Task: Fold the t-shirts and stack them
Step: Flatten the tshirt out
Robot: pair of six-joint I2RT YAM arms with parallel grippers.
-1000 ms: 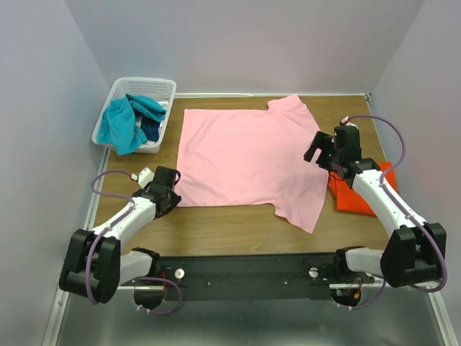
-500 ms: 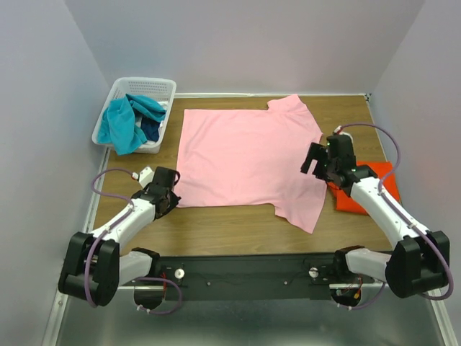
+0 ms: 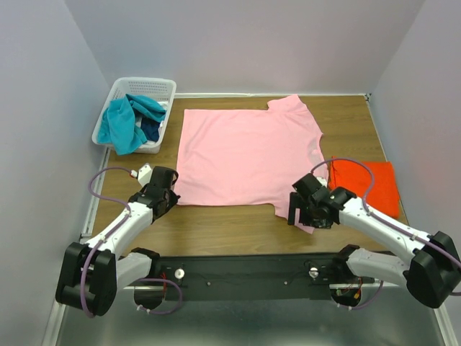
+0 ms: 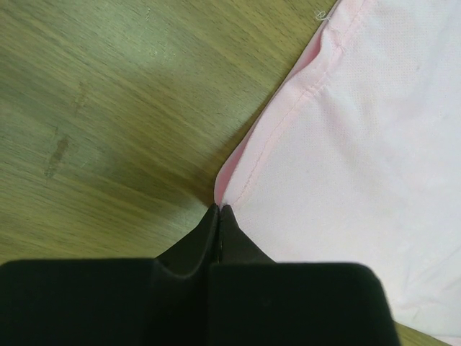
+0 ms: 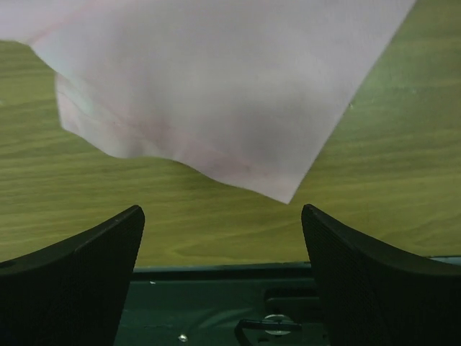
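Observation:
The light pink t-shirt's near side needs to be folded over. My right gripper needs to grab its near sleeve at the sleeve's near edge [image 3: 302, 228] [image 5: 229, 179], opposite the held hem corner.
A light pink t-shirt [image 3: 248, 155] lies spread flat on the wooden table. My left gripper [image 3: 171, 196] is at its near left corner. In the left wrist view the left gripper [image 4: 218, 210] is shut, with the pink hem corner [image 4: 238, 180] pinched at the tips. My right gripper [image 3: 297, 215] is open above the shirt's near right sleeve. In the right wrist view the right gripper [image 5: 223, 238] has its fingers wide apart, and the sleeve [image 5: 238, 108] lies ahead of them, untouched. A folded bright orange t-shirt [image 3: 367, 186] lies at the right.
A white basket [image 3: 162, 88] at the far left holds a teal garment [image 3: 124, 122] and a dark blue one [image 3: 150, 128]. The black base rail [image 3: 245, 272] runs along the table's near edge. Walls close in on three sides.
My right arm has swung from beside the orange t-shirt towards the near edge, to the pink shirt's near right sleeve. The left arm has not moved.

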